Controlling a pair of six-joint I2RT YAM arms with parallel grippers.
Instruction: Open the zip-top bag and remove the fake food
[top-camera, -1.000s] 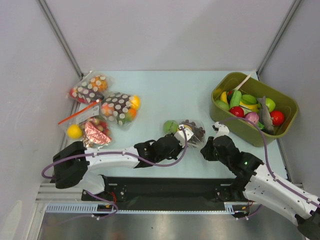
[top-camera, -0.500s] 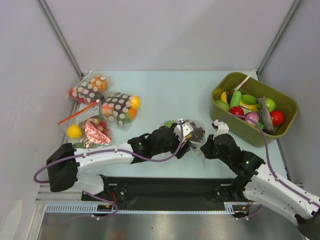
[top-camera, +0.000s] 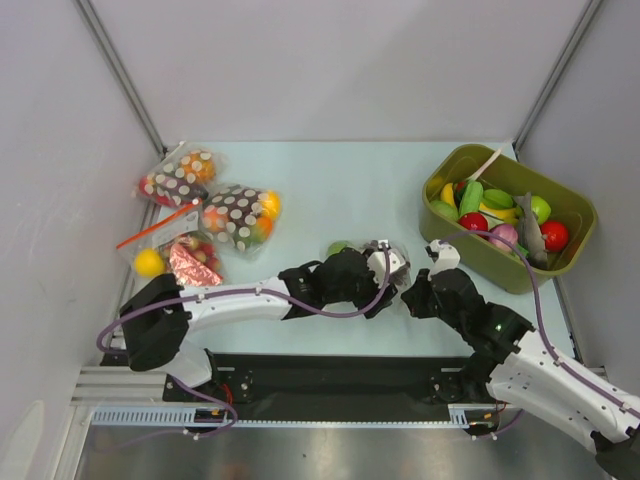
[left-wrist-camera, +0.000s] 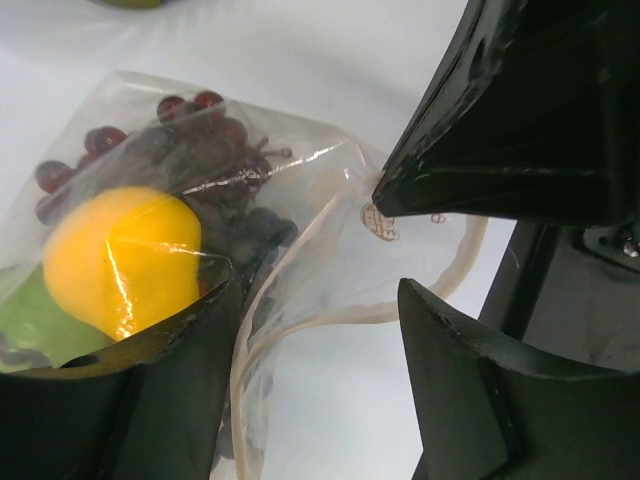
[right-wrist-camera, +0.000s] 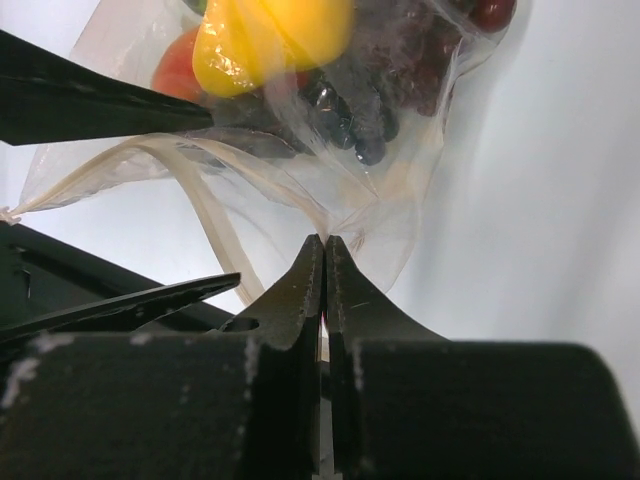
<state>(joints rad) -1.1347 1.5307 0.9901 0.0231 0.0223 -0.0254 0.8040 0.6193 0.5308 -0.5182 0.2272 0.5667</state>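
My left gripper pinches the zip-top bag (left-wrist-camera: 300, 190) by the pale zip strip at its parted opening next, so that my right gripper gets to remove the fake food.
The clear zip-top bag (top-camera: 388, 260) lies at the table's middle, with the fake food inside. In the left wrist view the bag (left-wrist-camera: 300, 190) shows a yellow pear (left-wrist-camera: 120, 255), dark grapes (left-wrist-camera: 205, 140) and a green piece (left-wrist-camera: 30, 320). My left gripper (left-wrist-camera: 320, 300) is open and straddles the bag's pale zip strip (left-wrist-camera: 330, 320) at its partly parted mouth. My right gripper (right-wrist-camera: 325, 242) is shut, pinching the thin plastic lip of the bag (right-wrist-camera: 380, 200). An orange-red piece (right-wrist-camera: 178, 65) shows beside the pear (right-wrist-camera: 270, 35). From above, both grippers (top-camera: 382, 290) (top-camera: 410, 292) meet at the bag's near side.
An olive bin (top-camera: 505, 272) full of toy food stands at the right. Two brown dotted bags (top-camera: 235, 215) (top-camera: 180, 175) lie at the left, with a bag with a red zip strip (top-camera: 185, 262) and a yellow ball (top-camera: 149, 263). Grey walls close in on both sides.
My left gripper has opened and shifted right onto the bag's mouth. My right gripper is closed on the bag's lip and has stayed almost in place.
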